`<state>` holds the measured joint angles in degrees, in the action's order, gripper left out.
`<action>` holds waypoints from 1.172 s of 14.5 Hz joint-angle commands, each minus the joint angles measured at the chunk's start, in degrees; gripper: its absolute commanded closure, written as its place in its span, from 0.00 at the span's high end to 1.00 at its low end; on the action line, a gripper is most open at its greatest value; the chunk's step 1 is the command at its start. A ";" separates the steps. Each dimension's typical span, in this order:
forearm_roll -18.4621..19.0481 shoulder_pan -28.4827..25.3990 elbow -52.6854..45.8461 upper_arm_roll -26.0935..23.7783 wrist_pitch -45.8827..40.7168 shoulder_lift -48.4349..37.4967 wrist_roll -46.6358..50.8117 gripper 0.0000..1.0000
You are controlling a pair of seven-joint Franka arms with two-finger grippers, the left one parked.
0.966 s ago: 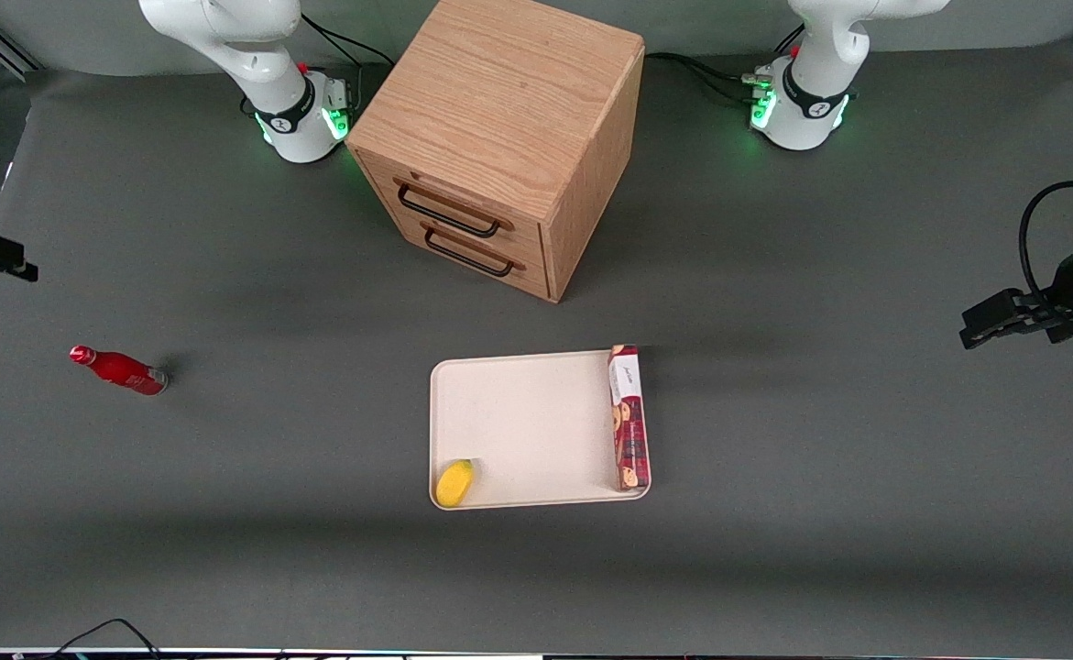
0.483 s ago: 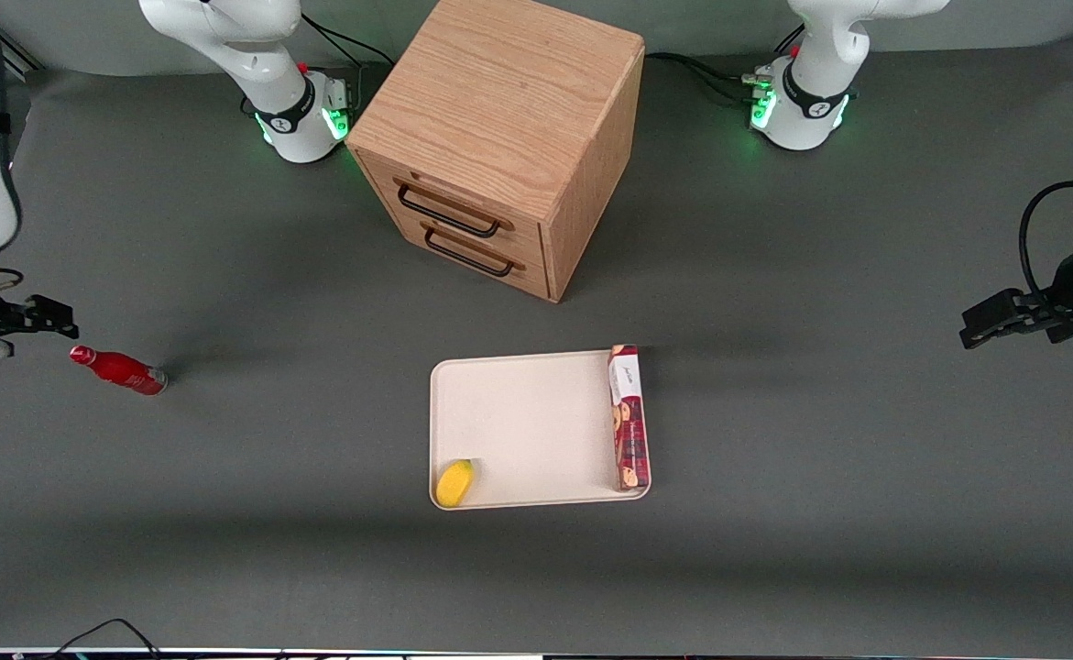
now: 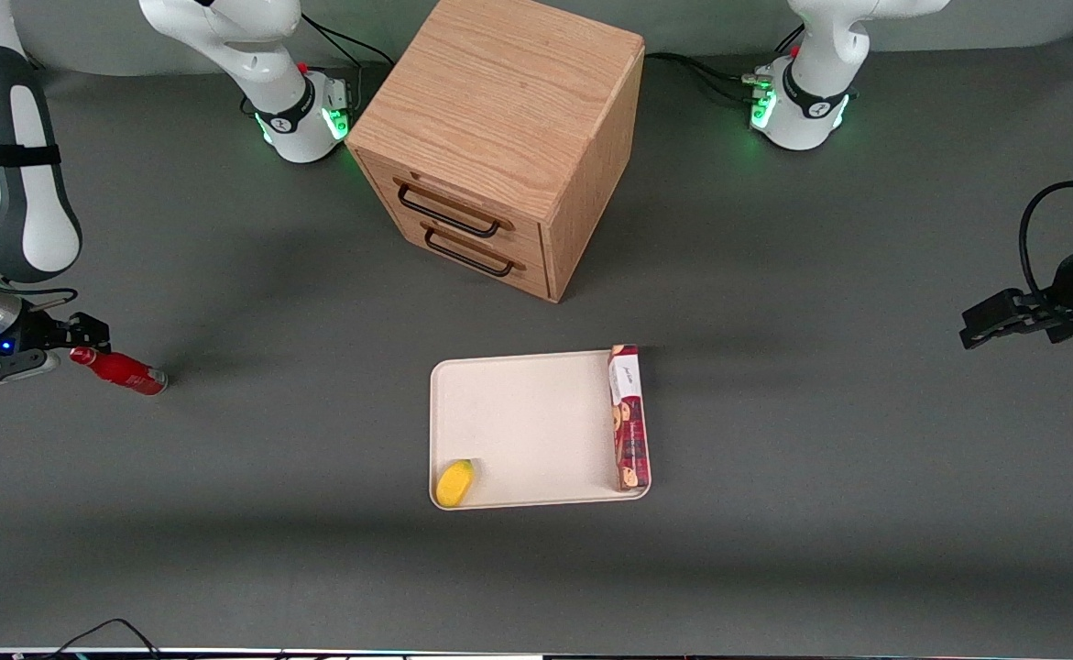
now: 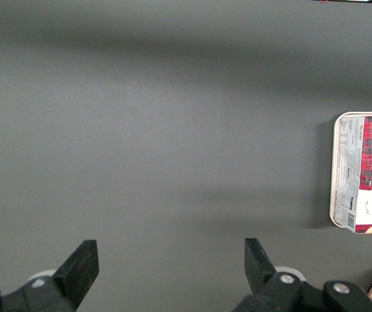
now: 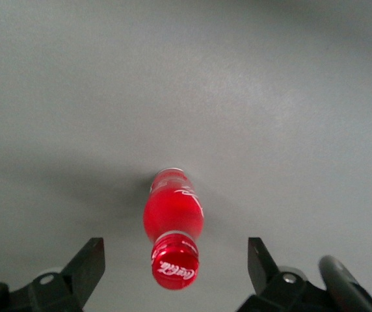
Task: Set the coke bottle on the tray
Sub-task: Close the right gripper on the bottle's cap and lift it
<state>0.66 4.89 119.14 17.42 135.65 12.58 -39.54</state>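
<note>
The right gripper picks up the coke bottle by its red cap end (image 3: pixel 82 356) next, to place it on the tray (image 3: pixel 527 417).
The coke bottle (image 3: pixel 122 370), small and bright red with a red cap, stands on the grey table toward the working arm's end, well apart from the tray. My right gripper (image 3: pixel 80 339) hangs just above its cap, open. In the right wrist view the cap of the coke bottle (image 5: pixel 174 224) sits midway between the two dark fingers (image 5: pixel 90 260) of the gripper (image 5: pixel 175 265), touching neither. The cream-white tray (image 3: pixel 527 417) lies at the table's middle, in front of the drawer cabinet.
On the tray lie a long red biscuit box (image 3: pixel 629 417) along one short rim and a small yellow object (image 3: pixel 454 482) in a near corner. A wooden drawer cabinet (image 3: pixel 499 137) stands farther from the front camera. The left wrist view shows the tray's edge (image 4: pixel 333 195).
My right arm has swung in from the working arm's end of the table, and the gripper now sits over the bottle's cap. The bottle and the tray have not moved.
</note>
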 commanded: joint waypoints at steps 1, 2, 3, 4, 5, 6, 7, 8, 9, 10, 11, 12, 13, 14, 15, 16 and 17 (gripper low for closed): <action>-1.72 0.21 1.01 0.25 1.19 -0.36 -2.55 0.84; -1.72 0.38 1.01 0.16 1.19 -0.27 -3.08 0.70; -1.72 0.47 1.18 0.16 1.19 -0.36 -3.61 0.50; -1.72 0.47 1.18 0.16 1.19 -0.36 -3.96 0.31; -1.72 0.47 1.18 0.25 1.19 -0.36 -4.05 0.16; -1.72 0.47 1.18 0.16 1.11 -0.36 -4.05 0.07; -1.72 0.47 1.10 0.16 1.11 -0.36 -4.05 0.01; -1.72 0.38 1.01 0.16 1.02 -0.36 -4.05 0.00; -1.72 0.29 0.75 0.16 0.76 -0.62 -4.05 0.00; -1.72 0.03 0.66 0.16 0.41 -1.49 -3.97 0.00; -1.72 -0.14 0.31 0.07 -0.55 -2.37 -3.79 0.00; -1.63 -0.32 -1.09 -0.10 -2.56 -3.51 -3.53 0.00; -1.63 -0.41 -3.36 -0.37 -6.59 -4.57 -3.44 0.00; -1.63 -0.41 -7.30 -0.54 -12.20 -5.19 -3.78 0.00; -1.63 -0.50 -12.30 -0.81 -18.69 -5.19 -3.70 0.00; -1.63 -1.02 -17.66 -1.50 -25.02 -5.11 -3.18 0.00; -1.63 -1.11 -23.02 -2.56 -31.35 -4.93 -2.74 0.00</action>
<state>0.25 4.50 106.56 16.04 115.58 8.02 -41.53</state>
